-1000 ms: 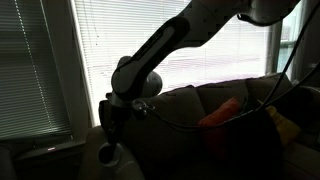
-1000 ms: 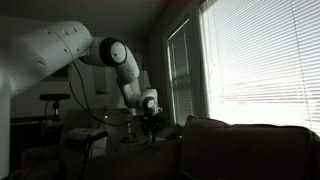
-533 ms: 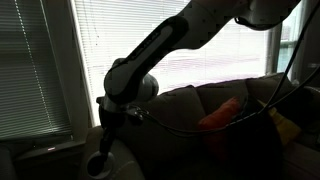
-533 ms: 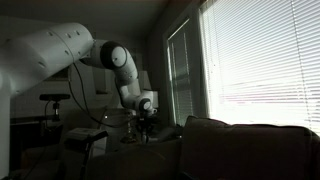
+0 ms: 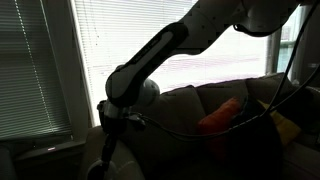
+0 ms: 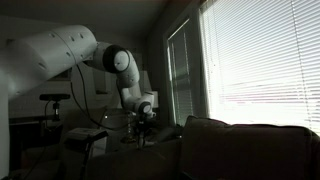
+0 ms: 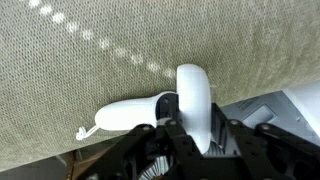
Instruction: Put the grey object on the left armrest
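Note:
The white object's long lobe lies along the woven upholstery [image 5: 122, 160] [image 7: 132, 84] inside the armrest's edge and would rest there, so it is time for my gripper to open now.
In the wrist view my gripper [image 7: 192, 130] is shut on the white object [image 7: 190, 95], a pale, smooth, rigid handheld controller with one lobe pointing up and another [image 7: 125, 114] stretching left. It hangs just over the greyish woven upholstery of the left armrest [image 7: 100, 70], which fills most of that view. I cannot tell if the object touches the fabric. In an exterior view the gripper [image 5: 104, 150] is low at the sofa's end, with the pale object [image 5: 97, 168] below it. In an exterior view the gripper [image 6: 140, 128] is dark and small.
A red-orange cushion [image 5: 222, 112] and a yellow cushion [image 5: 286, 122] lie on the dark sofa. Bright window blinds [image 5: 60, 60] stand behind. The armrest's edge drops off at the lower right in the wrist view, with a pale device beyond.
The arm has lowered and shifted left in the exterior view, carrying the white object down toward the armrest. The grip has not changed.

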